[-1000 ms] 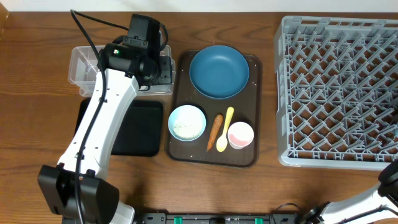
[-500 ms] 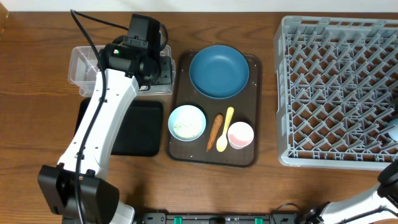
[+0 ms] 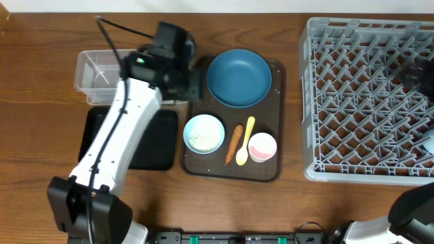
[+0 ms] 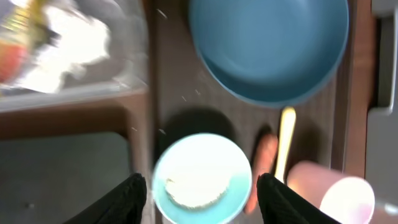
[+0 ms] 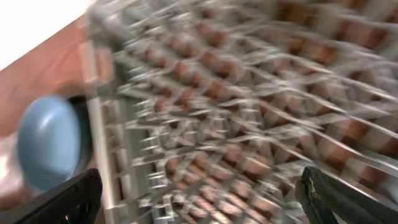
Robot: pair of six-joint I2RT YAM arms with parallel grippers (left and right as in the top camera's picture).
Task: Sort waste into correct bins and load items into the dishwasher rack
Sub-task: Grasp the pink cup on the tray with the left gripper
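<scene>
My left gripper will next grab the pink cup (image 3: 262, 147) (image 4: 339, 191) by its rim, which leaves the cup's outer body and base free so I can hand it over to my right gripper.
My left gripper (image 4: 200, 199) is open and empty, hovering above the pale bowl (image 4: 202, 180) of white rice (image 4: 189, 190) on the brown tray's left side. Beside the bowl lie the orange carrot-like stick (image 3: 234, 144), the yellow spoon (image 3: 245, 141) and the pink cup (image 3: 262, 147). The dark blue plate (image 3: 239, 78) sits at the tray's far end. White tissue (image 4: 74, 43) and a shiny wrapper (image 4: 18, 37) lie in the clear tub (image 3: 102, 71). My right gripper (image 5: 205, 199) is wide open and empty above the grey rack (image 3: 366, 102). A light blue cup (image 3: 428, 144) shows at the rack's right edge.
The black tray (image 3: 152, 146) lies left of the brown serving tray (image 3: 271, 169), partly under my left arm. The rack's high walls and pegs fill the right side. The right wrist view is blurred; the blue plate (image 5: 50, 143) shows at its left.
My left arm swung right from over the clear tub to the brown tray's left side, jaws wider. My right arm came into the overhead view above the rack, jaws opened fully.
</scene>
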